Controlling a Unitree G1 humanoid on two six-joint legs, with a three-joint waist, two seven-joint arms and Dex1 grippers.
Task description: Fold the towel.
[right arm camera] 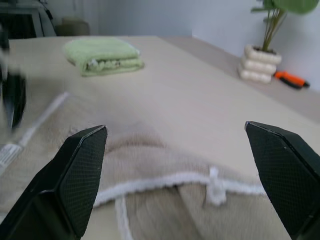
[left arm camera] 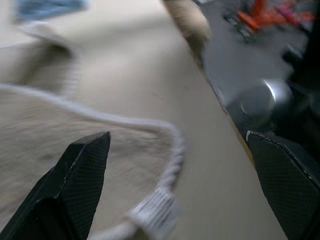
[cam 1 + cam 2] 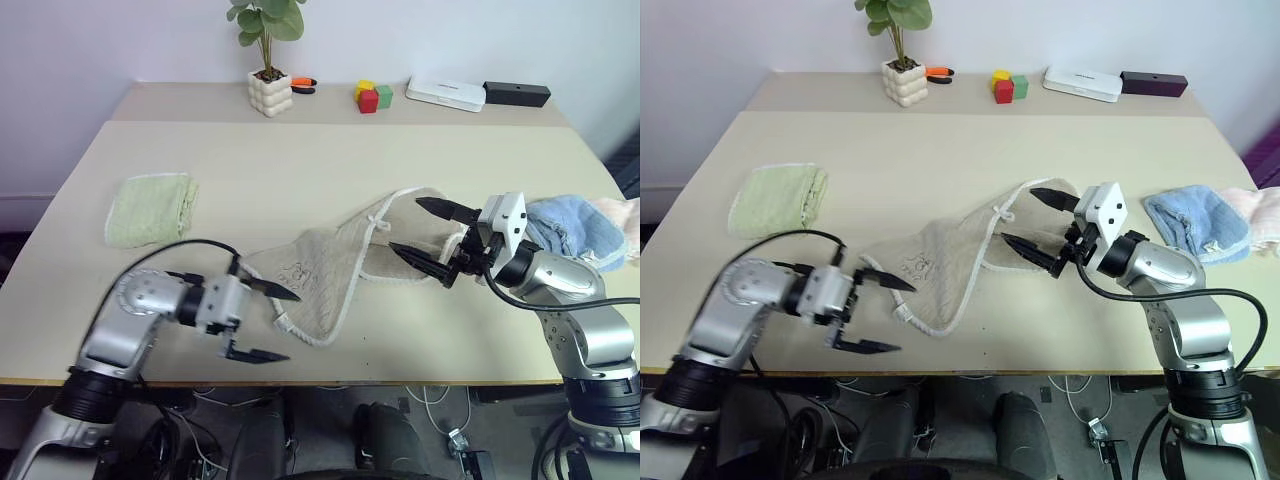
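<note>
The fingers of my left gripper straddle the white tag (image 3: pixel 283 323) but are still above the table, so it is too early to close on the beige towel (image 3: pixel 335 268); the gripper lowers first.
The beige towel (image 3: pixel 335 268) lies rumpled in the middle of the table, its white corded edge curling round the near corner. A small white tag (image 2: pixel 152 211) sits on that edge. My left gripper (image 3: pixel 292 326) hovers open at the towel's near left corner, fingers pointing right, with nothing between them. My right gripper (image 3: pixel 405 225) stands open just above the towel's far right part, pointing left, also empty. In the right wrist view the towel (image 1: pixel 150 167) lies below the open fingers (image 1: pixel 75 170), with its white loop (image 1: pixel 215 185) showing.
A folded pale green towel (image 3: pixel 150 208) lies at the left. A light blue towel (image 3: pixel 570 228) and a pink cloth (image 3: pixel 618 215) lie at the right. At the back stand a potted plant (image 3: pixel 270 92), coloured blocks (image 3: pixel 372 97), a white box (image 3: pixel 445 93) and a black box (image 3: pixel 516 94).
</note>
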